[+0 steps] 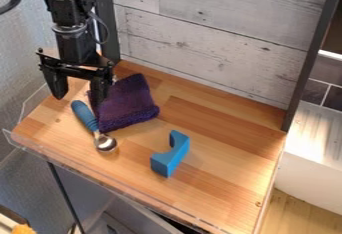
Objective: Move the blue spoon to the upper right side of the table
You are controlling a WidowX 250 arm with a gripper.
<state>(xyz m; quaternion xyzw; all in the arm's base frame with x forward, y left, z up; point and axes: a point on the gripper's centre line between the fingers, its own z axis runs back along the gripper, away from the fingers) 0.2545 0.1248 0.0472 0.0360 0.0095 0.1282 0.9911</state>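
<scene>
Next, my gripper grabs the blue handle to move the blue spoon (85, 116) across the table, leaving the spoon's metal bowl free.
The gripper (79, 94) hangs over the left part of the table (220, 185), its two fingers spread apart with nothing between them. Just below the fingertips lies the blue spoon (85, 116), its blue handle toward the back left and its metal bowl toward the front. The handle lies close along the left edge of the purple cloth; whether they touch I cannot tell.
The folded purple cloth (127, 104) lies right of the spoon, partly behind the gripper's right finger. A blue arch-shaped block (172, 155) sits near the middle front. A clear rim (100, 174) runs along the front, and a whitewashed wood panel (214, 38) stands at the back.
</scene>
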